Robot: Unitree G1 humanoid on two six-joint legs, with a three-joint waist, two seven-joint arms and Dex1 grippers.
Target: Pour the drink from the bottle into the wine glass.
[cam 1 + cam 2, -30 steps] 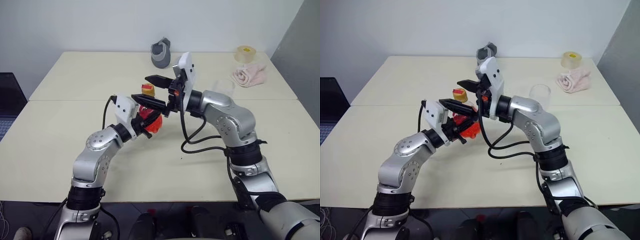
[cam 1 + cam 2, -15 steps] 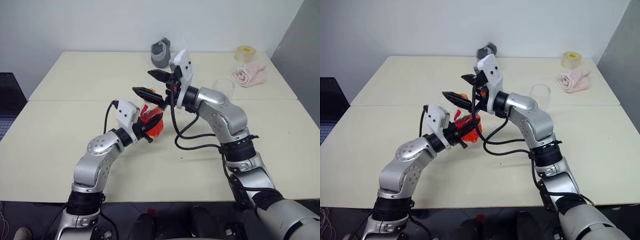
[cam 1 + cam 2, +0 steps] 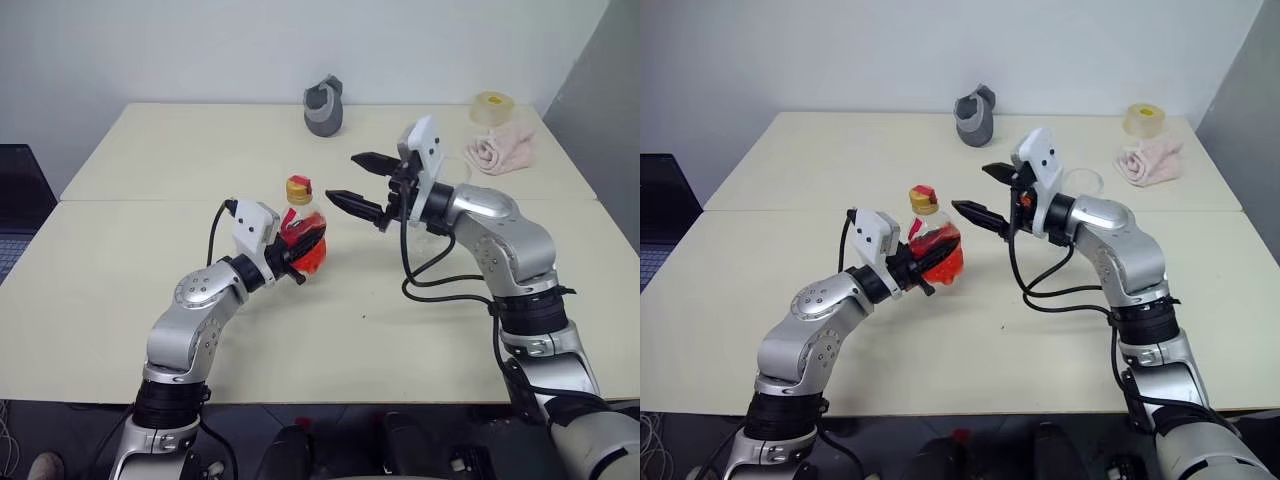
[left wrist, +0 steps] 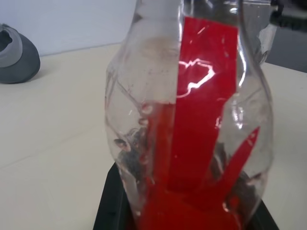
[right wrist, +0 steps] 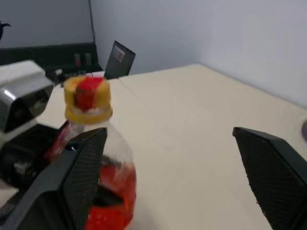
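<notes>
Next, my right gripper grabs the bottle by its yellow cap [image 3: 298, 188] [image 5: 88, 99] above, since my left gripper already covers the lower body of the bottle.
The bottle [image 3: 303, 238] is small and clear, with a red label and a yellow cap [image 3: 298, 188] on its neck. It stands nearly upright just above the table, and my left gripper [image 3: 297, 252] is shut on its lower body. The red-orange drink [image 4: 192, 211] fills its lower part. My right gripper [image 3: 342, 178] hangs open to the right of the cap, apart from it, pointing at the bottle [image 5: 96, 158]. The wine glass [image 3: 1087, 181] stands behind my right forearm. A bit of its clear bowl shows, and its stem is hidden.
At the back of the table sit a grey object [image 3: 323, 105], a yellowish tape roll [image 3: 489, 106] and a pink cloth [image 3: 500, 148]. A dark laptop [image 3: 15, 200] lies off the table's left edge. A seam [image 3: 150, 201] runs across the tabletop.
My right gripper has drawn away from the bottle's top to the right, still open, and the cap now shows. The left gripper keeps the bottle in the same place.
</notes>
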